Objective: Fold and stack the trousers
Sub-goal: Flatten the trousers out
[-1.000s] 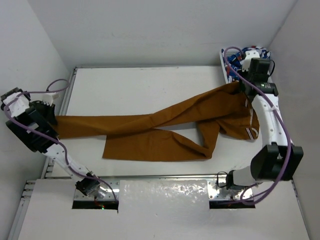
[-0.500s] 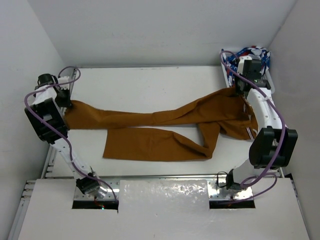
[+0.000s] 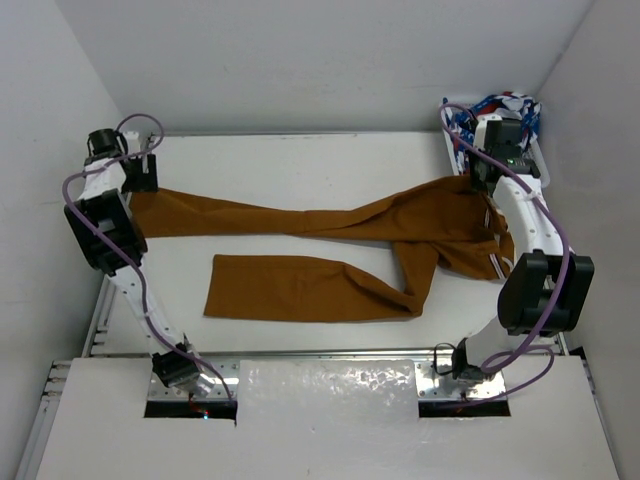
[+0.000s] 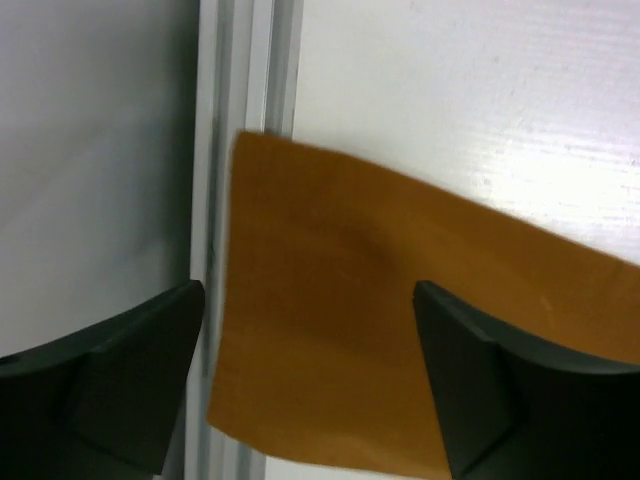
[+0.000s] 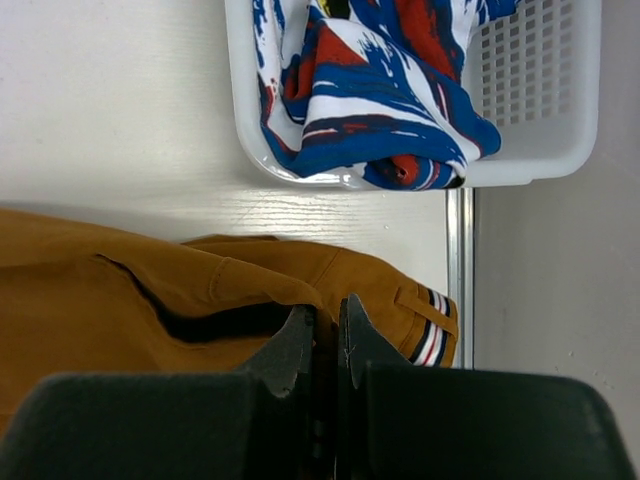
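Next, my left gripper grabs the mustard trousers' far leg at its hem (image 3: 141, 204) (image 4: 259, 229), opposite the trousers' held waist. Then it stretches the leg straight for folding.
The mustard trousers (image 3: 330, 220) lie spread across the table, one leg reaching to the far left, the other folded back in front of it. My left gripper (image 3: 140, 180) hangs open over that far leg's hem (image 4: 330, 340); its dark fingers (image 4: 130, 370) stand wide on either side of the cloth and grip nothing, and the left gripper (image 4: 308, 300) sits by the table's left rail. My right gripper (image 3: 483, 180) is shut on the trousers' waist (image 5: 250, 290) at the right, with cloth pinched between the tips of the right gripper (image 5: 328, 315). A striped tab (image 5: 432, 340) shows beside it.
A white basket (image 5: 540, 150) holding a blue, red and white patterned cloth (image 5: 370, 90) stands at the far right corner, just beyond the right gripper; from above the basket (image 3: 450, 125) touches the wall. Metal rails (image 4: 235, 100) edge the table. White walls close in on three sides.
The left gripper carried the leg hem toward the far left corner, stretching that leg out straight, then opened and let it go. The right gripper stayed shut on the waist.
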Controlling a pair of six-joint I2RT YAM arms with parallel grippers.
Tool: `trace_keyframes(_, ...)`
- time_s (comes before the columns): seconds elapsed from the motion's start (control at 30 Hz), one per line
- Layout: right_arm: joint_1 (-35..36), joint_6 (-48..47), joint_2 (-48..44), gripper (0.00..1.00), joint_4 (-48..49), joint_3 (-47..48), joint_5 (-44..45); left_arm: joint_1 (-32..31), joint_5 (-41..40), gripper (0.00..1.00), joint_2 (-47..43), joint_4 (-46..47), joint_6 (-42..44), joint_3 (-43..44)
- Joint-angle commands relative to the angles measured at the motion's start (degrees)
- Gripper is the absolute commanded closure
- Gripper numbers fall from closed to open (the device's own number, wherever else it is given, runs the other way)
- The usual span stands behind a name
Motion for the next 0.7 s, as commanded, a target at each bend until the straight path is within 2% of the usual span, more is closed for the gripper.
trace_keyframes(0.0,-0.1,-0.9,-1.2,1.0,-0.1,2.6,3.0,4.9,-0.1,0.14,-3.0,-3.6,-2.2,2.6)
trace_keyframes(0.03,-0.2,-1.1,-1.3,1.0,-0.6,3.0,4.7,7.2,2.1,0.1,-6.1,-3.8,-3.5,2.0)
trace_keyframes(0.07,-1.0,-0.5,-1.6,1.0,-1.3,3.5,7.4,9.4,7.8,0.11,-7.6,-3.7,-4.8,0.0)
trace_keyframes(0.1,-1.7,0.4,-1.9,1.0,-1.5,3.6,8.1,13.5,9.8,0.13,-8.7,-3.8,-6.5,-1.0)
trace_keyframes(0.23,-4.7,1.5,-4.3,1.0,-1.1,2.9,8.7,15.4,13.4,0.54,-11.5,-10.7,-1.7,-5.0)
trace_keyframes(0.27,-4.7,1.2,-5.2,1.0,-0.8,2.3,7.4,15.4,14.7,0.56,-11.6,-11.0,-1.0,-6.5)
trace_keyframes(0.37,-4.7,1.9,-6.0,1.0,-0.5,2.0,5.1,15.3,13.5,0.5,-10.4,-11.0,-0.2,-10.2)
trace_keyframes(0.43,-4.6,1.9,-6.1,1.0,-0.4,2.1,3.9,15.4,13.2,0.41,-7.6,-13.0,-0.3,-9.3)
trace_keyframes(0.53,-4.4,1.6,-6.2,1.0,-0.5,2.1,3.8,15.0,16.5,0.35,-5.6,-14.6,-0.1,-7.9)
trace_keyframes(0.67,-4.3,1.0,-6.9,1.0,-0.6,0.9,4.0,12.2,16.8,0.34,-9.0,-12.2,1.2,-12.2)
